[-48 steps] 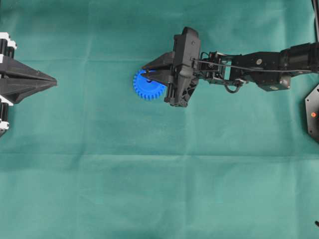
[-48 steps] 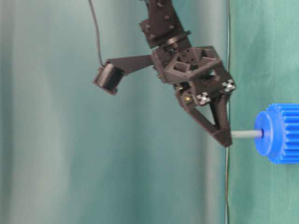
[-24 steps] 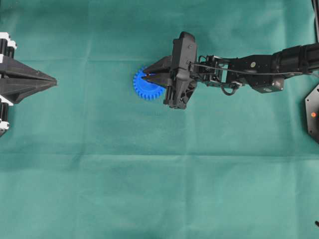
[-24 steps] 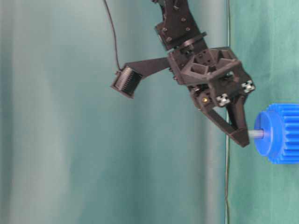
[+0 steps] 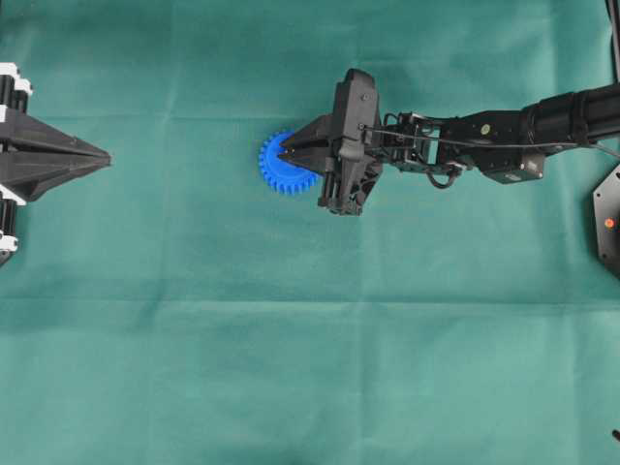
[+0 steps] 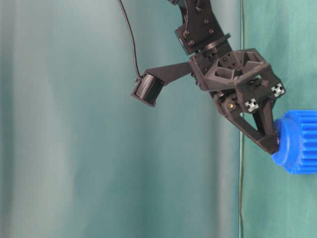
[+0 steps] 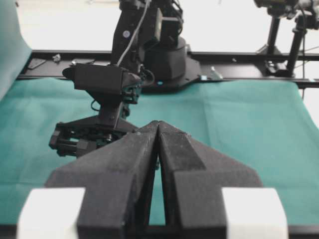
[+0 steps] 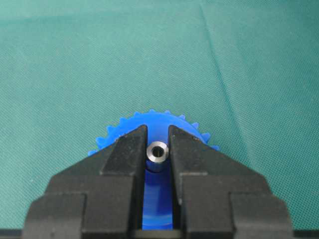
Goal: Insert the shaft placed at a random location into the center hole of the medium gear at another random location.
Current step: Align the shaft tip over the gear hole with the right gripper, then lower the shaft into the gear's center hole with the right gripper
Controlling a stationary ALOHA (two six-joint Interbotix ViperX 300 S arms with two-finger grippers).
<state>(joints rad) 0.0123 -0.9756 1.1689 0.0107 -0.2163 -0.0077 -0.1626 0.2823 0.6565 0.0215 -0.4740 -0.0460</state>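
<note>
I should open my right gripper, because the silver shaft (image 8: 157,155) stands in the blue gear's center and would stay there.
The blue medium gear (image 5: 281,167) lies flat on the green cloth, left of centre. My right gripper (image 5: 284,153) is over its hub, shut on the shaft (image 8: 157,151), a small silver cylinder seen end-on between the fingers (image 8: 130,144). Below the shaft's top, the blue hub (image 8: 158,199) fills the gap. In the table-level view the fingertips (image 6: 273,145) touch the gear (image 6: 300,141) and no length of shaft shows. The shaft covers the center hole. My left gripper (image 5: 105,158) rests shut at the far left, its tips (image 7: 158,124) meeting on nothing.
Green cloth (image 5: 310,368) covers the table with shallow creases. The right arm (image 5: 484,131) stretches in from the right edge. A black mount with a red light (image 5: 608,221) sits at the right border.
The right gripper has come down onto the gear. The shaft has slid into the hub until none of its length shows from the side. The left gripper stays still.
</note>
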